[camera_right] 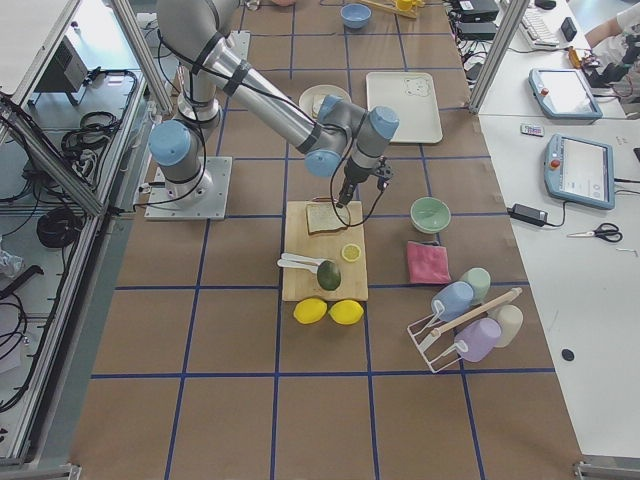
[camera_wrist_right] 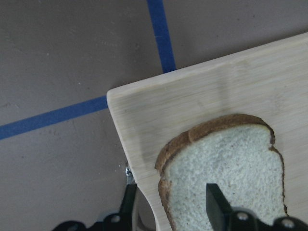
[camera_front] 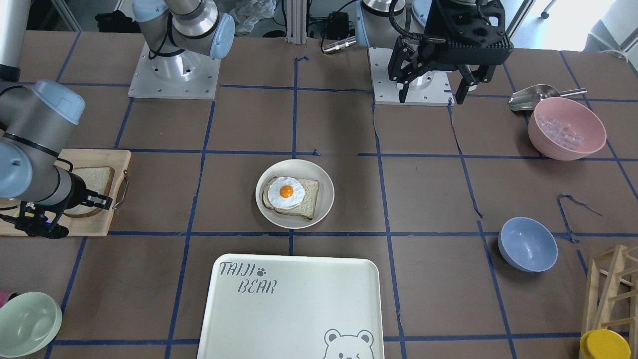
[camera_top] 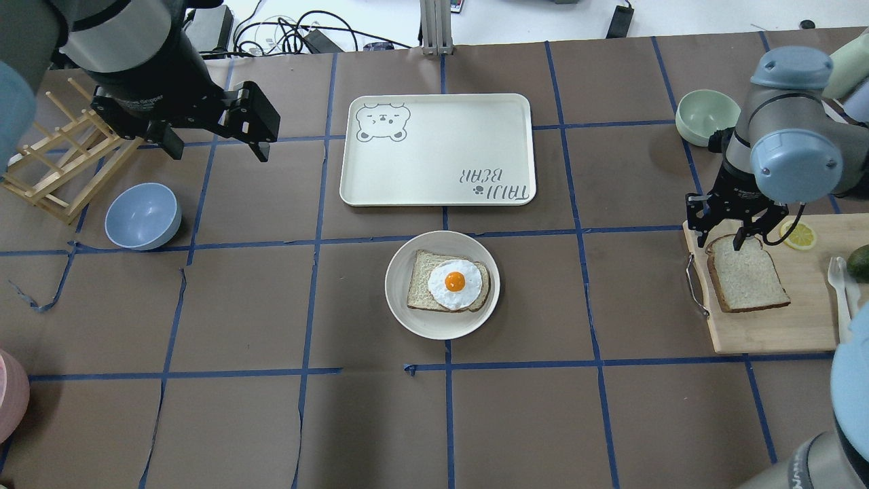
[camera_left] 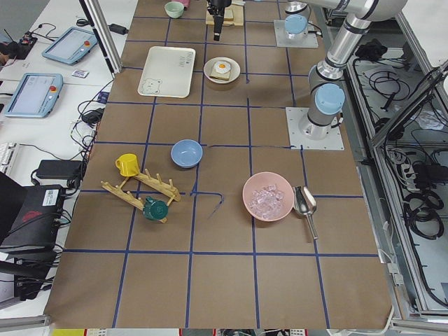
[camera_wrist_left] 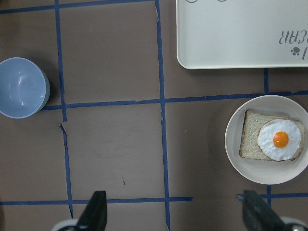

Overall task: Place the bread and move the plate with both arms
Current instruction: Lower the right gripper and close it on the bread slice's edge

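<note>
My right gripper grips the plain bread by its crust edge next, to top the fried egg on the plate.
The plain bread lies flat on a wooden cutting board at the table's right end. My right gripper is open and points down just above the slice's rounded end. In the right wrist view one finger is over the bread and the other is past the board's edge. The cream plate sits mid-table and holds a slice topped with a fried egg. My left gripper is open and empty, high above the table's left side, far from the plate.
A white bear-print tray lies beyond the plate. A blue bowl and a wooden rack are at the left. A green bowl is near the right arm. A lemon slice and a utensil share the board.
</note>
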Robot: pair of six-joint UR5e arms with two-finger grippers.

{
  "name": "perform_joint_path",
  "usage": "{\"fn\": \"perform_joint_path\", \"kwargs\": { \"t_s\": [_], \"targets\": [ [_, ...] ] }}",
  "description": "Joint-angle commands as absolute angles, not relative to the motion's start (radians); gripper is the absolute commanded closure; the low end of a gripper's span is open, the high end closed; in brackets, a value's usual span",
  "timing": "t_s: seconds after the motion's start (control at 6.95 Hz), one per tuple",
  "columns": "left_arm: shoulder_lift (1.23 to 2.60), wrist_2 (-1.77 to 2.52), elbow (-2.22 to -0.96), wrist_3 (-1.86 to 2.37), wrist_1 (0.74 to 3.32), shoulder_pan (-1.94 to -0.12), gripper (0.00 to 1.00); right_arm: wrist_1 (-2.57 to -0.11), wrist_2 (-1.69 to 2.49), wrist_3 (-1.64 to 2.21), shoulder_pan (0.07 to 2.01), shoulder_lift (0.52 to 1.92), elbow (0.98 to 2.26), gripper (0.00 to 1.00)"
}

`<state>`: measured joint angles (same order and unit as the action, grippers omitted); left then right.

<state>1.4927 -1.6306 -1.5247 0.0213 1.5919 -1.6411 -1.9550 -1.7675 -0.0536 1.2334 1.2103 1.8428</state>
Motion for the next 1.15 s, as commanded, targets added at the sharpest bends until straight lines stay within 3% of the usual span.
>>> {"fn": "perform_joint_path", "kwargs": {
  "t_s": [0.0, 0.72, 0.86, 1.01],
  "targets": [
    [1.493, -1.629, -1.525, 0.021, 1.592, -1.640, 0.00, -1.956, -1.772, -0.052, 1.233, 1.198, 1.844, 0.45],
    [1.491, -1.631, -1.525, 0.021, 1.594, -1.640, 0.00, -1.956, -1.796, -0.052, 1.227, 1.178, 1.856, 0.56],
    [1.491, -1.631, -1.525, 0.021, 1.594, -1.640, 0.00, -1.954, -1.796, -0.051, 1.223, 1.171, 1.856, 0.66],
    [1.491, -1.631, -1.526, 0.021, 1.594, -1.640, 0.00, -1.951, -1.793, -0.048, 1.220, 1.170, 1.856, 0.86]
  ]
}}
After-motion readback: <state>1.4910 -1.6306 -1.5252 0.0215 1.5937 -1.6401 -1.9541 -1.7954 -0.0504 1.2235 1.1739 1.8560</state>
